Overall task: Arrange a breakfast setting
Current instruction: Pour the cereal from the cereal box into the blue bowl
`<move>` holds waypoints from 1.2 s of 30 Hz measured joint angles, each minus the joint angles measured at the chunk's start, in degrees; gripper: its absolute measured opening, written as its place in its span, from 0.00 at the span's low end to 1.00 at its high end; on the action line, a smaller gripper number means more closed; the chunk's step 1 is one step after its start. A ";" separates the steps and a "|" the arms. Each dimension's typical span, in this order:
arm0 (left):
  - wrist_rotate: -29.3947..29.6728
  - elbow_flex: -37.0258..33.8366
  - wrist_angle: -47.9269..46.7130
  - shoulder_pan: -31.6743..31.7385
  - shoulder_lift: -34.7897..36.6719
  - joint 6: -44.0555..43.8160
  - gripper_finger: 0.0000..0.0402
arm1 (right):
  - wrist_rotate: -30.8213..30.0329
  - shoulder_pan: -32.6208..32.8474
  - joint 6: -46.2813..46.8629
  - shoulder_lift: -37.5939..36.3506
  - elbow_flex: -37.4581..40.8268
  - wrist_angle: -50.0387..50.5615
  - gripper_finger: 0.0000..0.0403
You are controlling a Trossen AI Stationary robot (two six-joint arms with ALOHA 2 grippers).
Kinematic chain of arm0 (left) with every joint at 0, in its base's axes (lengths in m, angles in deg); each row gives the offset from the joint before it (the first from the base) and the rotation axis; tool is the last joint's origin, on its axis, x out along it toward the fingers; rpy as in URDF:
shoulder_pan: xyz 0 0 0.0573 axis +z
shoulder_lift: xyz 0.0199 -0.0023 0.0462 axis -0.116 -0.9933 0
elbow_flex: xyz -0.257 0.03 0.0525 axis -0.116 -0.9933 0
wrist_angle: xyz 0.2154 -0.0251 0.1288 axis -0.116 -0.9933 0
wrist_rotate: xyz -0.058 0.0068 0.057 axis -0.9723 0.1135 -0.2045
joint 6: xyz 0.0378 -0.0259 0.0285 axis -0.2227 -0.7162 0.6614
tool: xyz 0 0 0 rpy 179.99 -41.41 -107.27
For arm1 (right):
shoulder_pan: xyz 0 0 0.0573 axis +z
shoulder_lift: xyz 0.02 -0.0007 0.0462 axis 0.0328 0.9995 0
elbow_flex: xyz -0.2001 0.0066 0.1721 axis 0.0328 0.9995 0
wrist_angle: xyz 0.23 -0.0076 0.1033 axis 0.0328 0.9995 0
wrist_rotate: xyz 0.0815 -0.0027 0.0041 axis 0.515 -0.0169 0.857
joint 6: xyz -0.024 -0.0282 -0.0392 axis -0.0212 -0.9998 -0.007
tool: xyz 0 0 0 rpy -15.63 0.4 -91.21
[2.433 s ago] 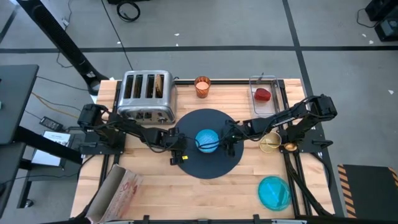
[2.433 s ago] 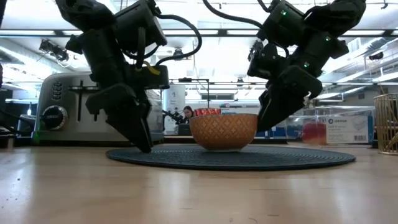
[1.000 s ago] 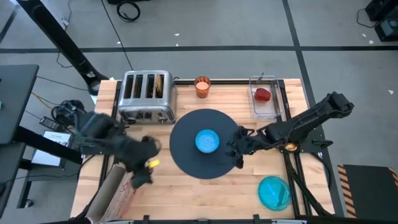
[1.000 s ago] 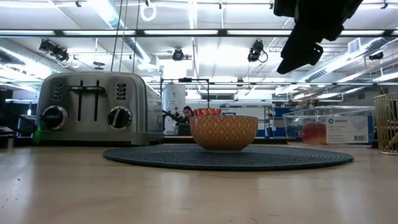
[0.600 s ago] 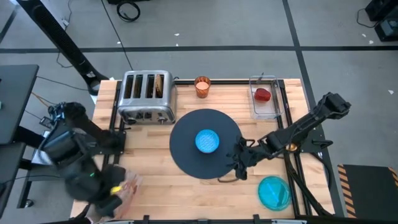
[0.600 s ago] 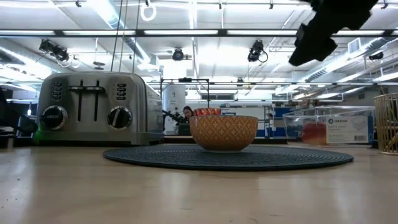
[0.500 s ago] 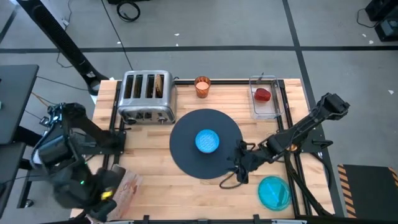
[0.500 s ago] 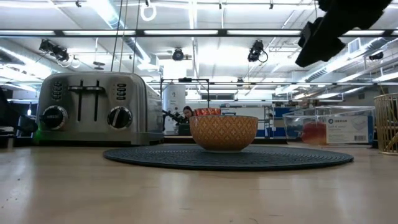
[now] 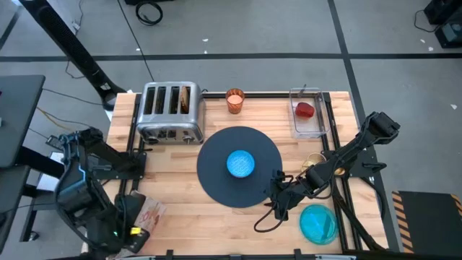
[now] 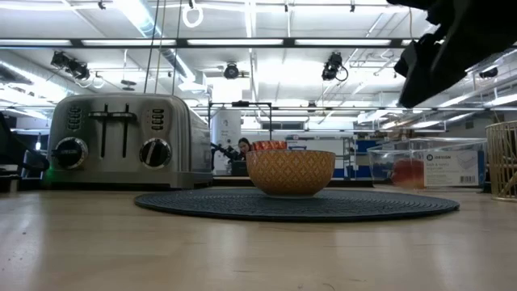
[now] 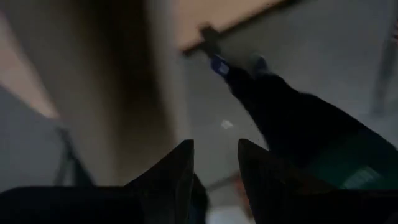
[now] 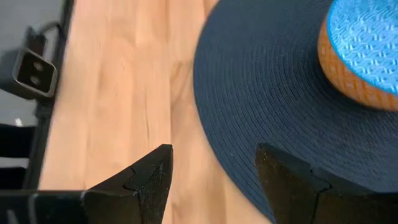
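My left gripper takes hold of the cereal box by its cardboard side point(image 9: 148, 215) next, to get cereal into the blue bowl point(image 9: 240, 163) for breakfast.
The small bowl point(image 9: 241, 163), blue inside and orange outside point(image 10: 291, 171), stands on the dark-blue round mat point(image 9: 216, 180) at mid table. My right gripper point(image 9: 276, 205) hangs open above the mat's near right rim point(image 12: 249, 124), between the mat and the teal plate point(image 9: 318, 222). My left gripper point(image 9: 121, 231) is open with nothing between its fingers point(image 11: 174, 177), beyond the table's near left corner. A toast slice point(image 9: 186, 97) sticks up from the toaster point(image 9: 170, 113). At the far edge stand the orange cup point(image 9: 234, 100) and a clear box with the red fruit point(image 9: 305, 110).
The pink-and-white cereal box point(image 9: 148, 214) stands at the near left corner, next to my left gripper. A gold wire holder point(image 10: 505, 162) stands at the right edge, partly under my right arm. Bare wood runs along the near edge between the cereal box and the teal plate.
My left gripper has swung from beside the mat toward the table's near left corner, rising a lot and rolling about its own line. My right gripper has drawn toward the near edge and up a little, closer to the teal plate. Bowl and mat have stayed put.
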 joint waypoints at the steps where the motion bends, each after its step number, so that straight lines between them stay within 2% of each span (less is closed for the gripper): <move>1: -0.07 0.00 -1.82 0.02 -0.55 0.06 0.33 | -0.04 -0.02 0.02 -0.04 -0.02 0.04 0.58; 7: 2.65 -1.14 -2.90 0.98 -2.73 0.54 0.33 | 0.07 -0.02 0.02 -0.09 0.00 0.16 0.58; 20: -0.81 -10.42 -3.21 3.89 -4.08 3.88 0.32 | 0.33 -0.02 0.25 -0.09 0.00 -0.28 0.58; 25: -4.59 -13.97 -3.00 4.98 -4.10 6.45 0.22 | 3.65 0.07 -1.27 -0.09 0.00 -2.34 0.58; 30: -4.47 -14.14 -2.88 6.44 -4.08 11.58 0.04 | 3.09 1.57 -7.32 -0.09 0.00 -10.80 0.58; 36: -3.22 -11.42 -3.26 8.86 -4.08 18.16 0.01 | -0.05 2.23 -12.00 -0.12 0.00 -19.45 0.58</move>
